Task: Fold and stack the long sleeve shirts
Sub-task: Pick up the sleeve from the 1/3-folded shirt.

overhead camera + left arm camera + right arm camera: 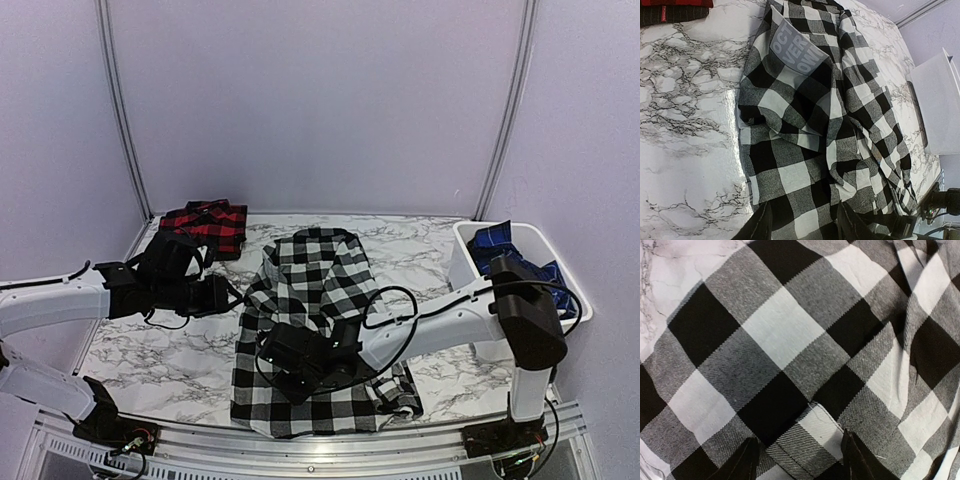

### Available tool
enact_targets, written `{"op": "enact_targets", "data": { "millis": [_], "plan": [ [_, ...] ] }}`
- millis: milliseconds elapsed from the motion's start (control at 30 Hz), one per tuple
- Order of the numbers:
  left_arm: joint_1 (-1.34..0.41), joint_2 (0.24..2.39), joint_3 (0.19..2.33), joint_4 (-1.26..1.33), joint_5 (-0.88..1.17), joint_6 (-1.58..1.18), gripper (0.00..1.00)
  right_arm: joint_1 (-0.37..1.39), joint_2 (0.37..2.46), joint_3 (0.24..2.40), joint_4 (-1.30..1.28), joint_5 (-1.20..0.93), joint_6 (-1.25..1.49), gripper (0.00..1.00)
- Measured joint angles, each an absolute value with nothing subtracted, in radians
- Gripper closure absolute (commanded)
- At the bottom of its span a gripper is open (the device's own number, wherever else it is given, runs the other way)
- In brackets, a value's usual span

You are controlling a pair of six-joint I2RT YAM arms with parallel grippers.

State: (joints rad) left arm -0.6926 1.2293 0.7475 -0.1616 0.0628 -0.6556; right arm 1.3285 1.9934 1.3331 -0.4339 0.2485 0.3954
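Note:
My right gripper should lift the black-and-white shirt's sleeve away, so the side of the shirt is free to fold. For that, it needs to grab the sleeve next by its stitched edge (811, 438).
The black-and-white shirt (310, 320) lies spread lengthwise on the marble table, partly folded, with creased sleeves on its right side. White block letters show on a grey patch (795, 50) near its collar end. The red-and-black shirt (205, 222) lies folded at the back left, and its edge shows in the left wrist view (675, 7). My left gripper (225, 295) is open and empty at the shirt's left edge, above the cloth (802, 225). My right gripper (285, 362) is open, low over the shirt's near part, with a stitched fabric edge (815, 437) between its fingers (802, 462).
A white bin (560, 300) holding blue checked cloth (500, 245) stands at the right edge, and also shows in the left wrist view (935, 110). Bare marble table (150, 345) lies left of the shirt. A metal rail (320, 455) runs along the near edge.

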Motion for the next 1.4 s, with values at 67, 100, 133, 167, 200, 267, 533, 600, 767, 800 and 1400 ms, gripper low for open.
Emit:
{"op": "enact_targets", "data": {
  "millis": [67, 100, 133, 167, 200, 267, 533, 600, 767, 800, 1400],
  "plan": [
    [-0.693, 1.23, 0.747, -0.162, 0.066, -0.656, 0.54, 1.328, 2.001, 1.333, -0.448, 0.275, 0.41, 0.55],
    [-0.693, 1.229, 0.746, -0.162, 0.068, -0.656, 0.54, 1.328, 2.004, 1.334, -0.455, 0.287, 0.418, 0.57],
    [-0.693, 1.229, 0.743, -0.162, 0.07, -0.656, 0.54, 1.328, 2.007, 1.335, -0.464, 0.303, 0.425, 0.59],
    [-0.693, 1.229, 0.739, -0.162, 0.07, -0.656, 0.54, 1.328, 2.007, 1.338, -0.476, 0.319, 0.435, 0.6],
    [-0.693, 1.229, 0.734, -0.163, 0.072, -0.656, 0.54, 1.328, 2.007, 1.342, -0.483, 0.334, 0.443, 0.62],
    [-0.693, 1.228, 0.722, -0.167, 0.078, -0.656, 0.54, 1.328, 2.007, 1.349, -0.488, 0.359, 0.455, 0.64],
    [-0.693, 1.17, 0.666, -0.204, 0.114, -0.67, 0.54, 1.328, 2.006, 1.353, -0.488, 0.413, 0.486, 1.0],
    [-0.693, 1.154, 0.646, -0.208, 0.131, -0.682, 0.54, 1.328, 2.006, 1.353, -0.487, 0.414, 0.484, 1.0],
    [-0.695, 1.129, 0.575, -0.21, 0.183, -0.742, 0.55, 1.324, 1.999, 1.359, -0.488, 0.413, 0.49, 1.0],
    [-0.699, 1.124, 0.557, -0.212, 0.191, -0.755, 0.55, 1.323, 1.994, 1.359, -0.489, 0.414, 0.49, 1.0],
    [-0.944, 1.026, 0.417, -0.27, 0.252, -0.999, 0.52, 1.023, 1.742, 1.518, -0.479, 0.457, 0.338, 1.0]
  ]
}}
